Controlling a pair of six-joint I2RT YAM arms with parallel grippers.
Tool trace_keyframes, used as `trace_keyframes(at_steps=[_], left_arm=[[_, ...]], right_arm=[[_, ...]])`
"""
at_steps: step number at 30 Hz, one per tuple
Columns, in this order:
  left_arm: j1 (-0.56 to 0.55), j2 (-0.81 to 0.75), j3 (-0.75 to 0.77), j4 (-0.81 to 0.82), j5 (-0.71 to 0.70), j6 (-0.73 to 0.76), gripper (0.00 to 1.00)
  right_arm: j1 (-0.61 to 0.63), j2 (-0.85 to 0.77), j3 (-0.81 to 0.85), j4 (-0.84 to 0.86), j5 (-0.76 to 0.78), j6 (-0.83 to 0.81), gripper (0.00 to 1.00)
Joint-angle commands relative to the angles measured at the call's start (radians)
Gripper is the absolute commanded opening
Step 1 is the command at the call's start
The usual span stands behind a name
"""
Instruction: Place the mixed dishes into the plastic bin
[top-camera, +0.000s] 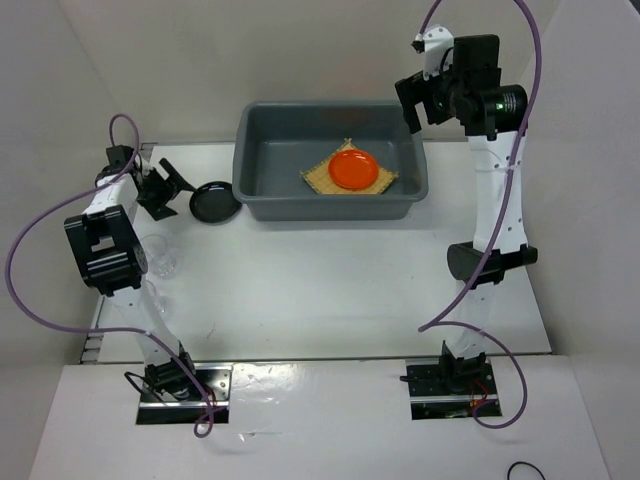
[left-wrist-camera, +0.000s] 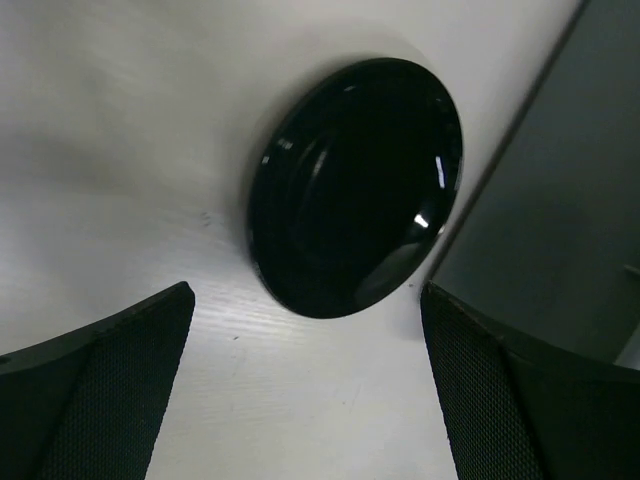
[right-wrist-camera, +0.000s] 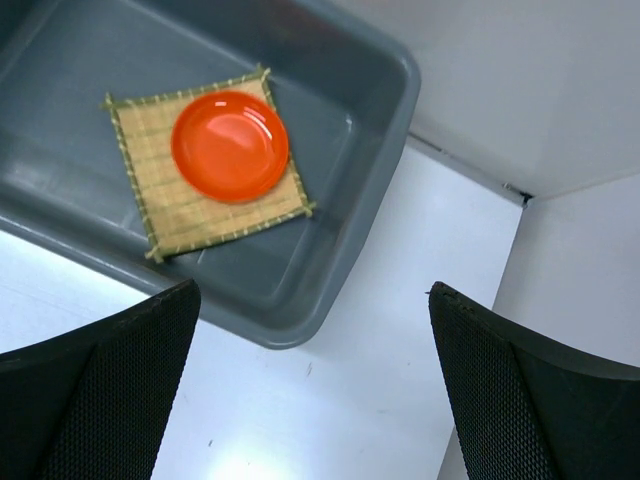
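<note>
Next, my left gripper picks up the black plate by its near rim (top-camera: 217, 220), which leaves its far side free to settle onto the orange plate (top-camera: 354, 168).
The dark grey plastic bin (top-camera: 262, 150) stands at the back middle. Inside it the tan bamboo mat (top-camera: 318, 178) lies flat with the orange plate (top-camera: 354, 168) on it. Both show in the right wrist view, the mat (right-wrist-camera: 150, 215) under the plate (right-wrist-camera: 230, 145). The black plate (top-camera: 215, 203) lies on the table just left of the bin. My left gripper (top-camera: 172, 193) is open and empty, low beside that plate (left-wrist-camera: 355, 190). A clear glass cup (top-camera: 163, 258) stands by the left arm. My right gripper (top-camera: 412, 108) is open and empty, raised above the bin's right end.
The bin's outer wall (left-wrist-camera: 560, 230) is close on the right of the black plate. The bin's right back corner (right-wrist-camera: 390, 130) lies near the back wall, well away from the right side wall. Purple cables loop off both arms.
</note>
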Motion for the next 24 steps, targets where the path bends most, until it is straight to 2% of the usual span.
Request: trace_keyframes(at_steps=[1,4,11,20,24], left_arm=[[0.004,0.035,0.011,0.122,0.192,0.026,1.00],[0.004,0.090,0.001,0.139,0.229,0.026,1.00],[-0.005,0.159,0.011,0.139,0.183,0.057,1.00],[-0.005,0.272,0.073,0.197,0.352,0.000,1.00],[-0.005,0.309,0.104,0.206,0.401,-0.030,0.90]], right_arm=[[0.015,-0.067,-0.023,-0.010,0.011,0.004,0.99],[0.028,-0.077,-0.033,-0.010,0.047,0.004,0.99],[0.037,-0.068,-0.022,-0.010,0.069,0.013,0.99],[0.037,-0.059,-0.060,-0.010,0.132,0.013,0.99],[0.037,-0.038,-0.038,-0.010,0.141,0.013,0.99]])
